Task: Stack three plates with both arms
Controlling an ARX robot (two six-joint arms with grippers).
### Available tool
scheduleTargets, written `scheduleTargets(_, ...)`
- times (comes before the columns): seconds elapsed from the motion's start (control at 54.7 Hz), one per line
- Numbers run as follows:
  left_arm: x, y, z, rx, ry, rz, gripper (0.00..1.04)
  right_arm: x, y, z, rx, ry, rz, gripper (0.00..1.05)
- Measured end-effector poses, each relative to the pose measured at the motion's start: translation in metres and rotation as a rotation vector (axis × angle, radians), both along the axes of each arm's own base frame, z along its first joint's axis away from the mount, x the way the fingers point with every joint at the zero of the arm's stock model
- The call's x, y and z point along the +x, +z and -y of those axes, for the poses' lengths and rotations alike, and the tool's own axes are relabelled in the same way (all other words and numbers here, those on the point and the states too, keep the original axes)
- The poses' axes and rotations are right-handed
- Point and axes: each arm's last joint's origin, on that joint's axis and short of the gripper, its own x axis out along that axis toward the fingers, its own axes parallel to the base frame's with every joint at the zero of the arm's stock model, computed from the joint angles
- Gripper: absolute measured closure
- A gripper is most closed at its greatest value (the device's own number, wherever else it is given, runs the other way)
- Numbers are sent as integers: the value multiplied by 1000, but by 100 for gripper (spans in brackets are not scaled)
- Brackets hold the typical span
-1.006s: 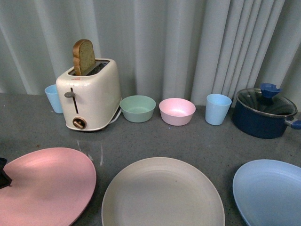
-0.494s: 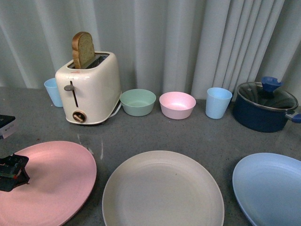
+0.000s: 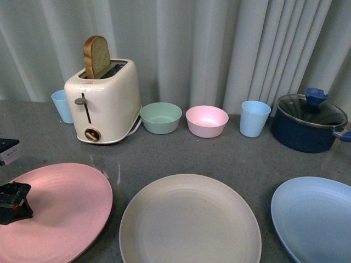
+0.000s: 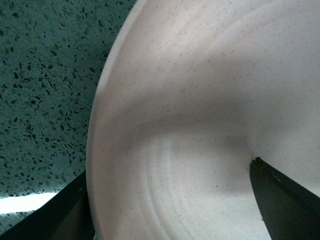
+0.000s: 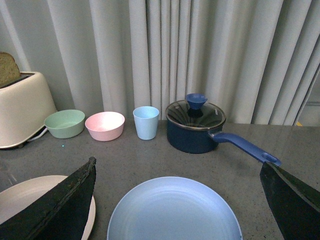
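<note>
My left gripper grabs the pink plate by its raised rim (image 4: 95, 190) next, to stack the pink plate onto the beige plate.
Three plates lie side by side on the grey counter: pink plate (image 3: 60, 211) at the left, beige plate (image 3: 189, 222) in the middle, light blue plate (image 3: 315, 216) at the right. My left gripper (image 3: 12, 189) is at the pink plate's left rim. In the left wrist view it (image 4: 170, 166) stands open, one finger (image 4: 55, 215) outside the rim and the other (image 4: 285, 200) over the pink plate (image 4: 200, 100). My right gripper (image 5: 177, 164) is open, held back in front of the light blue plate (image 5: 172, 212), holding nothing. The beige plate (image 5: 30, 200) lies beside it.
Along the curtain stand a cream toaster (image 3: 104, 101) with a bread slice (image 3: 97, 56), a blue cup (image 3: 61, 106), a green bowl (image 3: 160, 118), a pink bowl (image 3: 207, 121), another blue cup (image 3: 255, 118) and a dark blue lidded pot (image 3: 310, 123) with its handle (image 5: 245, 147) pointing out to the right.
My left gripper has come in from the left edge over the pink plate's rim. The front view has shifted slightly. The plates have not moved.
</note>
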Motion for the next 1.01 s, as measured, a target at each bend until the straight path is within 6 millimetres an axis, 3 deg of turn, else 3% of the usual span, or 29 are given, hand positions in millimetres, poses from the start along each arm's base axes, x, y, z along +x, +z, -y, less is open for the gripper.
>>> scheduleTargets(0.329, -4, 3, -18, -99, 71, -36, 84, 0, 0, 0, 0, 0, 0, 7)
scheduleTargets(0.457, -4, 6, -26, -200, 122, -26, 100, 0, 0, 0, 0, 0, 0, 7)
scheduleTargets(0.713, -7, 18, -49, -331, 237, -10, 101, 0, 0, 0, 0, 0, 0, 7)
scheduleTargets(1.006, -15, 69, -89, -457, 362, 119, 101, 0, 0, 0, 0, 0, 0, 7)
